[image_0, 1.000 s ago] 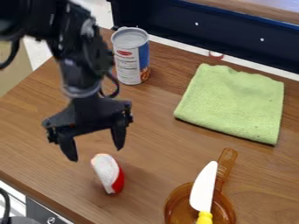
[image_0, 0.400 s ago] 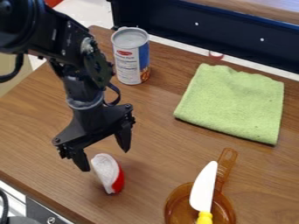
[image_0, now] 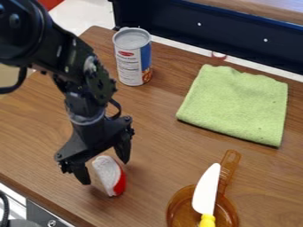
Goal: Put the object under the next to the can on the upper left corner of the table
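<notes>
The small red and white object should go beside the can [image_0: 131, 57]. Next, my gripper needs to grab the small red and white object by its white end.
My gripper [image_0: 106, 170] hangs low over the left front part of the table, open, one finger to the left of the red and white wedge-shaped object [image_0: 110, 175] and the other above its upper right end. The wedge lies on the wood and is not clamped. The can [image_0: 131, 57], with a white and blue label, stands upright near the table's upper left corner, behind the gripper.
A folded green cloth [image_0: 237, 105] lies at the right. At the lower right, an amber pan [image_0: 180, 208] holds a toy knife [image_0: 206, 189] with a yellow handle. The wooden table [image_0: 160, 159] ends at a dark blue panel [image_0: 231, 35].
The gripper has come down and a little to the right, so its fingers are now beside the wedge. The wedge, can, cloth, pan and knife have kept their places.
</notes>
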Motion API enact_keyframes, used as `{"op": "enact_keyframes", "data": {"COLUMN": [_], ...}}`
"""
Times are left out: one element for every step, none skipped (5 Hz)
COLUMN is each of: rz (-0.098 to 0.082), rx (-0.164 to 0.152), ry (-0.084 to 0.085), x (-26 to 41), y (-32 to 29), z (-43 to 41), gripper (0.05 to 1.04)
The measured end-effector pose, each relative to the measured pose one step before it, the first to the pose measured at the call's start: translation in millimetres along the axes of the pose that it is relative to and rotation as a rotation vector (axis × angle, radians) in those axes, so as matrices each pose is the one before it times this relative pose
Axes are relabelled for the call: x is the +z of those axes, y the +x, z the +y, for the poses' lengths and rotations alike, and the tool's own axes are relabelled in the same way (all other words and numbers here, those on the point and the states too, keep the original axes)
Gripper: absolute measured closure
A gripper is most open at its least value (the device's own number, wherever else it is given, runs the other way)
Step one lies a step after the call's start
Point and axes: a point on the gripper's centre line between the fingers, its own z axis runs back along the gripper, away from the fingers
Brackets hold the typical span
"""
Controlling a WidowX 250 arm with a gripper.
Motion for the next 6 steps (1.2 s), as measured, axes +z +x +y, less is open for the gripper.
{"op": "enact_keyframes", "data": {"rz": [-0.0056,0.0042,-0.0048,-0.0156,-0.0153,0.0538], "rx": [-0.019,-0.0088,-0.0259,0.0204,0.163,0.2501], "ry": [-0.0305,-0.0026,-0.006,0.0046,-0.0441,-0.0172], "x": [-10.82,-4.45,0.17,4.28,15.15,6.45], "y": [-14.27,-1.38,1.35,9.79,33.01,33.25], "z": [-0.68,-1.7,-1.0,-4.65,-17.98,-21.52], "gripper": [0.137,0.417,0.503,0.503,0.503,0.503]}}
